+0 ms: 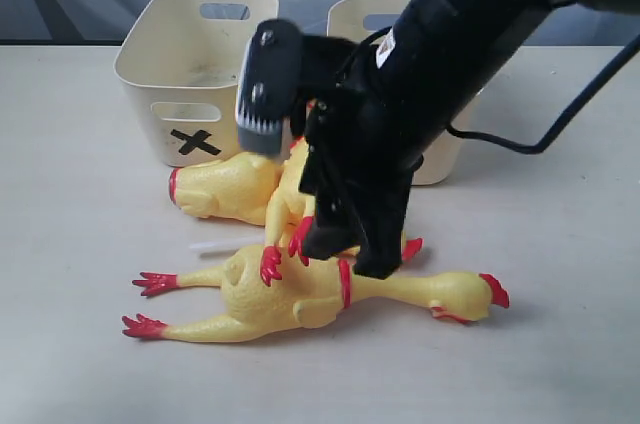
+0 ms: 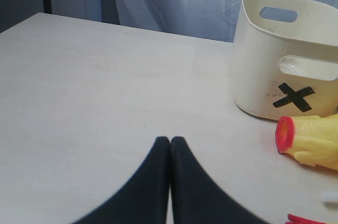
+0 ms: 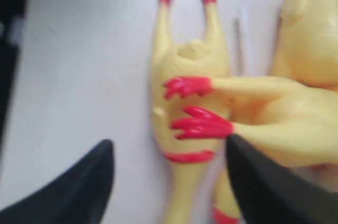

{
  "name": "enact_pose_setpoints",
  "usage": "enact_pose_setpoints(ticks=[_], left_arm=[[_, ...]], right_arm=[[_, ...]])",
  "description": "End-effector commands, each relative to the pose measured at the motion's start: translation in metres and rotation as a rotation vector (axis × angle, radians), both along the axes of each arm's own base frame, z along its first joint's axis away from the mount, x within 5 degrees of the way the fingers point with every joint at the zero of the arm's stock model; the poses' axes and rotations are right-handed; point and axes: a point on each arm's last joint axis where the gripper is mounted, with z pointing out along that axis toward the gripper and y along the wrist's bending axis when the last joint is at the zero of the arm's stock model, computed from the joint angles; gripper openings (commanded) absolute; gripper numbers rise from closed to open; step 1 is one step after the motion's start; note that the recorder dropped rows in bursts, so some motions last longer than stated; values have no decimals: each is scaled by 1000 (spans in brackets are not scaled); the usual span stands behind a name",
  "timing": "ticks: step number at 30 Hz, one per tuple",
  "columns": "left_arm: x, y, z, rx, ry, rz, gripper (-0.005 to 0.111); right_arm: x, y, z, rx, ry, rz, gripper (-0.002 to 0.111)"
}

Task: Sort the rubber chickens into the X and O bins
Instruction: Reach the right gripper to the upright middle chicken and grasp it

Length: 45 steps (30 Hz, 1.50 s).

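Note:
Next, my right gripper grabs the front chicken by its chest (image 1: 327, 291) beside the neck ring, near its middle, since it stretches from its red feet to its head (image 1: 462, 294).
One whole rubber chicken (image 1: 300, 294) lies along the table's front, head to the right. A second chicken (image 1: 290, 194) lies partly under the right arm, its red feet (image 3: 200, 123) resting on the first one's body (image 3: 187, 71). The headless body (image 1: 225, 187) lies in front of the X bin (image 1: 195, 74), and also shows in the left wrist view (image 2: 311, 142). My right gripper (image 3: 170, 145) is open, low over the front chicken's red neck ring (image 3: 190, 156). My left gripper (image 2: 170, 140) is shut and empty over bare table. The other bin (image 1: 360, 19) is mostly hidden, its mark unseen. A yellow piece with a red tip shows partly by my right gripper.
A small white stick (image 1: 215, 244) lies on the table between the headless body and the front chicken. The right arm's cable (image 1: 560, 124) trails over the table at the right. The X bin (image 2: 264, 76) stands just beyond the headless body.

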Motion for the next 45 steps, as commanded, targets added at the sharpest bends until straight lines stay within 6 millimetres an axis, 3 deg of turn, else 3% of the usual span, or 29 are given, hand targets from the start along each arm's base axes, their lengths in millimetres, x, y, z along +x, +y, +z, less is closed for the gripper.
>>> enact_pose_setpoints(ticks=[1,7,14,19,26,31,37,45], left_arm=[[0,0,2,-2,-17,-7,0],[0,0,2,-2,-17,-7,0],[0,0,2,-2,-17,-7,0],[0,0,2,-2,-17,-7,0],[0,0,2,-2,-17,-7,0],[0,0,2,-2,-17,-7,0],[0,0,2,-2,-17,-7,0],[0,0,2,-2,-17,-7,0]], right_arm=[[6,11,5,-149,-401,102,83],[10,20,7,-181,-588,211,61],[26,25,-27,-372,-612,322,61],[21,20,-42,-405,-604,422,61],[1,4,-38,-246,-741,448,61],[4,-12,-34,-151,-779,366,61],[6,-18,-51,-141,-756,355,61],[12,-8,-80,-152,-715,381,61]])
